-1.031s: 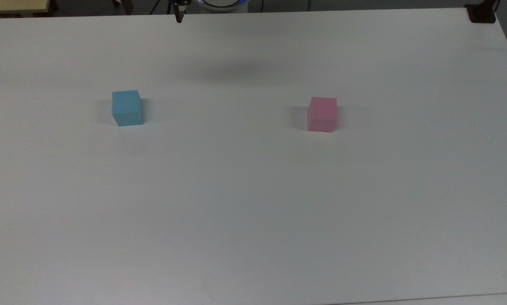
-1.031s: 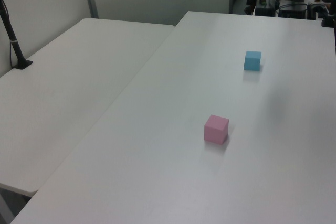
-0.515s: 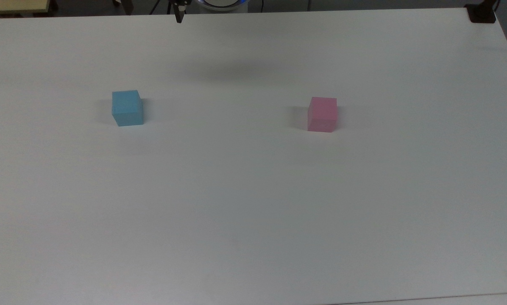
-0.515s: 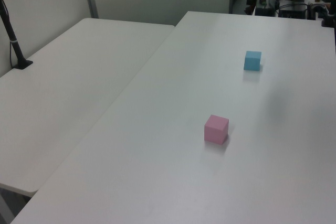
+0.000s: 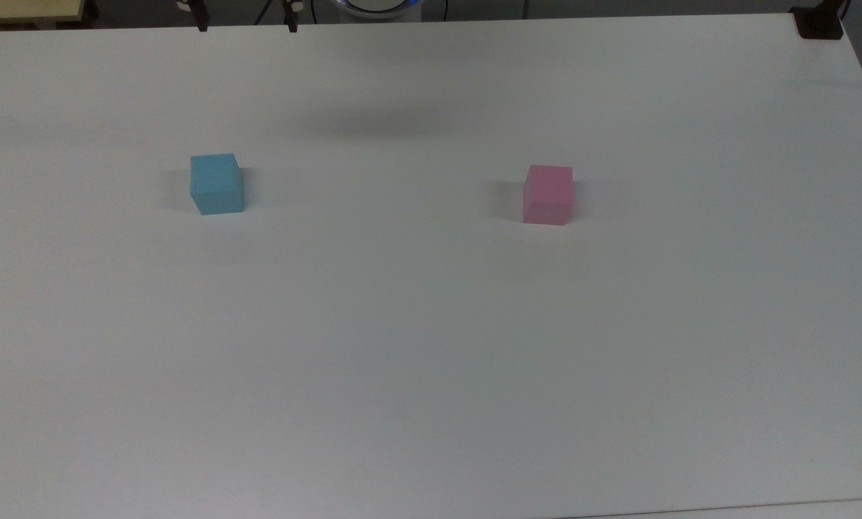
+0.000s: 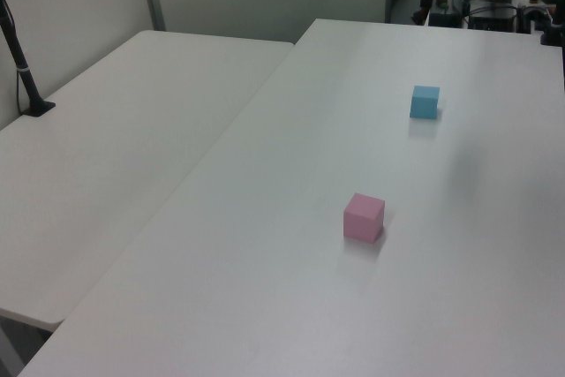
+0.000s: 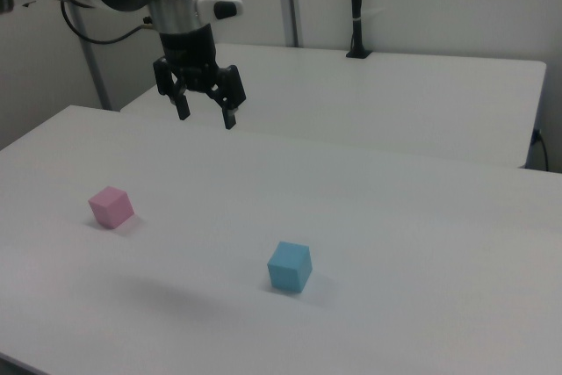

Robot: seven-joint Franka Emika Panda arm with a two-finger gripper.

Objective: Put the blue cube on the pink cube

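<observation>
I need to reach the blue cube with my gripper and grab it by its sides, so that its bottom stays free to rest on the pink cube (image 6: 364, 217).
The blue cube (image 5: 217, 184) rests on the white table toward the top view's left; I also see it far back in the left view (image 6: 425, 101) and near the front in the right view (image 7: 289, 267). The pink cube (image 5: 548, 194) sits apart from it toward the top view's right, nearer in the left view (image 6: 364, 217) and at the right view's left (image 7: 111, 206). My gripper (image 7: 207, 117) hangs open high above the table with nothing between its fingers. Its two fingertips (image 5: 201, 24) poke in at the top view's upper edge.
A second white table (image 6: 106, 156) adjoins on the left view's left, carrying a black post (image 6: 22, 64). The same black post (image 7: 356, 6) stands at the back in the right view. A dark clamp (image 5: 816, 21) sits at the top view's upper right corner.
In the top view the fingertips have shifted left along the upper edge, and two show now, as before. Both cubes stay put.
</observation>
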